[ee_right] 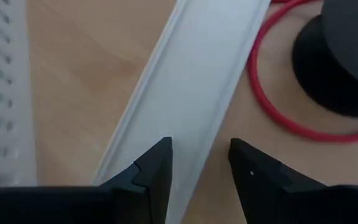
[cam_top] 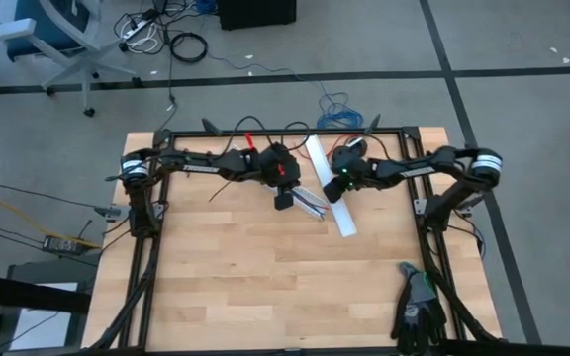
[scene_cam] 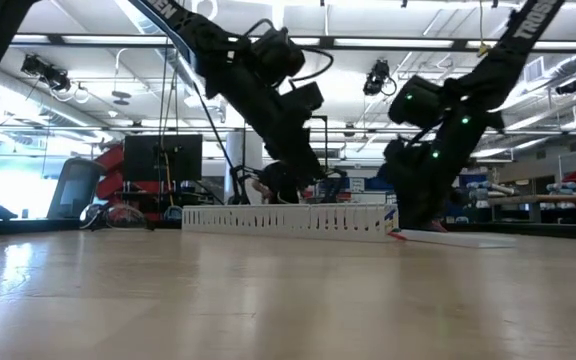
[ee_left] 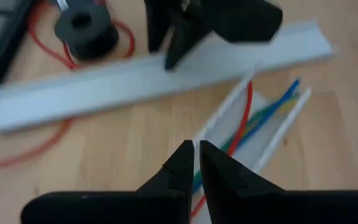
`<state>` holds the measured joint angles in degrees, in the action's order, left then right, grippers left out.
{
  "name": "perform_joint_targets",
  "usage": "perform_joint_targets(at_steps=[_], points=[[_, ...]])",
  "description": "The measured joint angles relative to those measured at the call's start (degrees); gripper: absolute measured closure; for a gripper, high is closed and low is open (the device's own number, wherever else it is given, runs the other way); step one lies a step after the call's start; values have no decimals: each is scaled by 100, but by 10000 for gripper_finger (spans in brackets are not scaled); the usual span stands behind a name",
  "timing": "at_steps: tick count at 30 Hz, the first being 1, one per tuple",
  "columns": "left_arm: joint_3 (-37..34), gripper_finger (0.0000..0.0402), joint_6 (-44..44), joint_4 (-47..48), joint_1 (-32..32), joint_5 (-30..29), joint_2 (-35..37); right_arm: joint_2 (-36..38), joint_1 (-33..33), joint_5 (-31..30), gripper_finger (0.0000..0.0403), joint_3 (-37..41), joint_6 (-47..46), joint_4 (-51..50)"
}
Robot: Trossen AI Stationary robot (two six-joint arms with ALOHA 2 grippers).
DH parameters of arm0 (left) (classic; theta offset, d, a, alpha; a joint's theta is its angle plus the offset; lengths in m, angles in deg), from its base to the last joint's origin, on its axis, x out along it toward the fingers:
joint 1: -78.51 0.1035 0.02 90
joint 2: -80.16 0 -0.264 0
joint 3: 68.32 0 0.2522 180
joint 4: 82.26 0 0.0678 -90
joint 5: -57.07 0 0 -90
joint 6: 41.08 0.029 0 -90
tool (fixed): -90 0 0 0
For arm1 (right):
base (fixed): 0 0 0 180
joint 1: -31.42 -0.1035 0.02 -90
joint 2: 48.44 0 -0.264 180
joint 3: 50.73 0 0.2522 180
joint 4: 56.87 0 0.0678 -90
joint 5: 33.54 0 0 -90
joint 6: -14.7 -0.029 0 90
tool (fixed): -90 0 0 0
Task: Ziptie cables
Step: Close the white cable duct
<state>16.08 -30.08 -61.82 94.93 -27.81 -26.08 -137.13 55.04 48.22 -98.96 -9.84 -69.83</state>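
Observation:
My right gripper is to grab the cover piece (ee_right: pixel 191 81) next by its long raised edge (ee_right: pixel 219 118), as the cover is needed for closing the duct with the cables in it.
The cables (ee_left: pixel 263 115), thin red, blue, green and yellow wires, lie lengthwise in a white slotted duct (ee_left: pixel 284 127) at the table's far middle (cam_top: pixel 312 205). My left gripper (ee_left: pixel 196 152) hangs over the duct's near end, fingers shut to a thin slit through which the wires show. My right gripper (ee_right: pixel 199 152) stands open just over a long white cover strip (ee_right: pixel 191 81), which lies flat on the table beside the duct (cam_top: pixel 347 222). In the low view my right gripper (scene_cam: pixel 408 222) is down near the table top. My left gripper slants down over the cables where they lie in the duct. Its own fingers hide the place, so I cannot tell whether it touches the wires.
A black spool (ee_left: pixel 86 28) with a loose loop of red wire (ee_right: pixel 272 93) sits on the table just beyond the cover strip. Dark gloves (cam_top: pixel 419 307) lie at the near right corner. The duct's slotted wall (scene_cam: pixel 288 220) stands up across the low view. Bare wood fills the near half.

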Motion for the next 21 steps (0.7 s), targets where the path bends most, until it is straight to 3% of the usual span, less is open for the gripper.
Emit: perform_joint_targets(at_steps=[5,10,21], points=[[-5,366,-7,29,2,0,-9,-609,177,279,282,-546,99,-378],[-5,366,-4,131,2,0,-9,-807,209,192,383,-689,373,-491],[-23,366,-110,234,27,-145,32,371,-315,-626,403,-654,781,-1570]])
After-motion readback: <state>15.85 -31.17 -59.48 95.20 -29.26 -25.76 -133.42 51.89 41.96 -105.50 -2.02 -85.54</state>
